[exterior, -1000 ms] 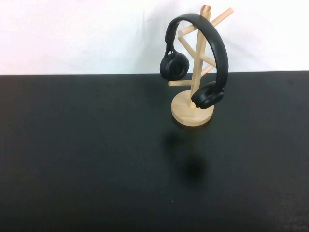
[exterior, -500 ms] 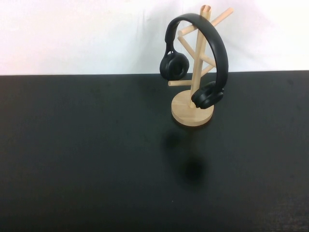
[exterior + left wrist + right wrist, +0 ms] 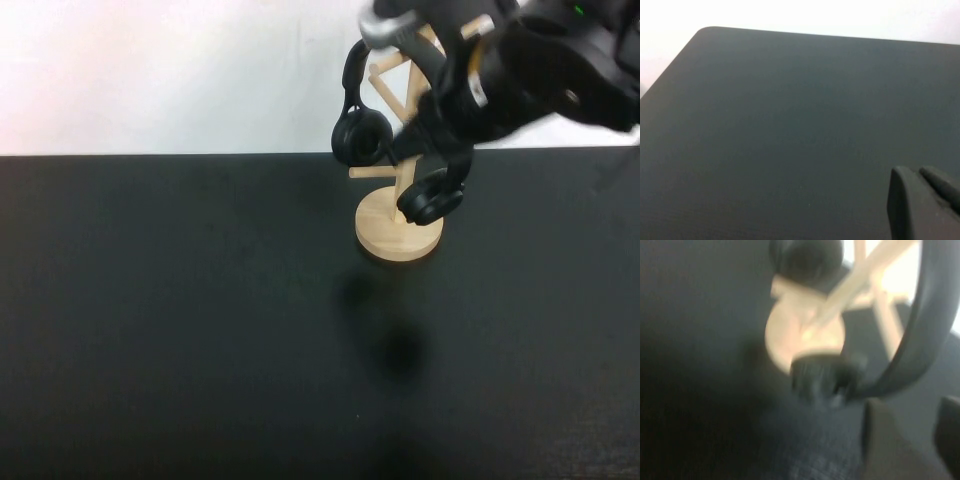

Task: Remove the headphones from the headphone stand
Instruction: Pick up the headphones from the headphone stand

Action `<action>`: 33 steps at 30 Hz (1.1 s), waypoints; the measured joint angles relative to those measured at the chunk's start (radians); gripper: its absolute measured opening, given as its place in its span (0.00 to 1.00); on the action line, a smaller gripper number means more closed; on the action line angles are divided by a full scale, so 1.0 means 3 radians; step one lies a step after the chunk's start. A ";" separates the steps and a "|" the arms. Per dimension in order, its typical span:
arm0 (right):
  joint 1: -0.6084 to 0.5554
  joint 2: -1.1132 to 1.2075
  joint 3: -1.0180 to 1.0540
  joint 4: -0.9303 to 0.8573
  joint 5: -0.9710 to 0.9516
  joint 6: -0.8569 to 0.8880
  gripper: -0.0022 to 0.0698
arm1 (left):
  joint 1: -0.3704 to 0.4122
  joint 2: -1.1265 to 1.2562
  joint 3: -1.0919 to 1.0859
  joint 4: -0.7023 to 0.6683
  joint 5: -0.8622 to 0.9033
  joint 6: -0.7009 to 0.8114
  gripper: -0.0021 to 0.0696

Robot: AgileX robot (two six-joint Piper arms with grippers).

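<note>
I should next grip their headband point(image 3: 932, 315) with my right gripper to take out the headphones; it is slim between the bulky, round ear cups.
The black headphones point(image 3: 360, 137) hang by their headband on the light wooden headphone stand point(image 3: 398, 235) at the back of the black table. My right gripper point(image 3: 445, 120) has come in from the upper right and hovers in front of the stand's top, covering the headband there. In the right wrist view the headphones point(image 3: 920, 340) and the stand's base point(image 3: 800, 335) are close ahead, and the right gripper point(image 3: 920, 440) is open and empty, short of the headband. My left gripper point(image 3: 920, 185) is shut and empty over bare table, out of the high view.
The black table point(image 3: 200, 330) runs wide in front of and to the left of the stand. A white wall stands behind the table's back edge. The table's rounded corner point(image 3: 705, 30) shows in the left wrist view.
My right arm has entered from the upper right and now covers the top of the stand and headband. The headphones and stand have not moved.
</note>
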 joint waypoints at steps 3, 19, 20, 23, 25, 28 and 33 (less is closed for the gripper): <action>-0.0008 0.0165 -0.0170 -0.0275 0.0032 0.0189 0.76 | 0.0000 0.0000 0.0000 0.0000 0.0000 0.0000 0.02; -0.0156 0.0850 -0.0518 -0.1015 0.0030 0.0410 0.84 | 0.0000 0.0000 0.0000 0.0000 0.0005 0.0000 0.02; -0.0181 0.0895 -0.0551 -0.1015 0.0030 0.0410 0.84 | 0.0000 0.0000 0.0000 0.0000 0.0005 0.0000 0.02; -0.0239 0.0995 -0.0643 -0.1015 0.0030 0.0410 0.83 | 0.0000 0.0000 0.0000 0.0000 0.0005 0.0000 0.02; -0.0252 0.1013 -0.0664 -0.1015 0.0030 0.0410 0.77 | 0.0000 0.0000 0.0000 0.0000 0.0005 0.0000 0.02; -0.0252 0.1013 -0.0664 -0.1014 -0.0003 0.0410 0.56 | 0.0000 0.0000 0.0000 0.0000 0.0005 0.0000 0.02; -0.0246 0.1013 -0.0664 -0.1014 -0.0003 0.0368 0.13 | 0.0000 0.0000 0.0000 0.0000 0.0005 0.0000 0.02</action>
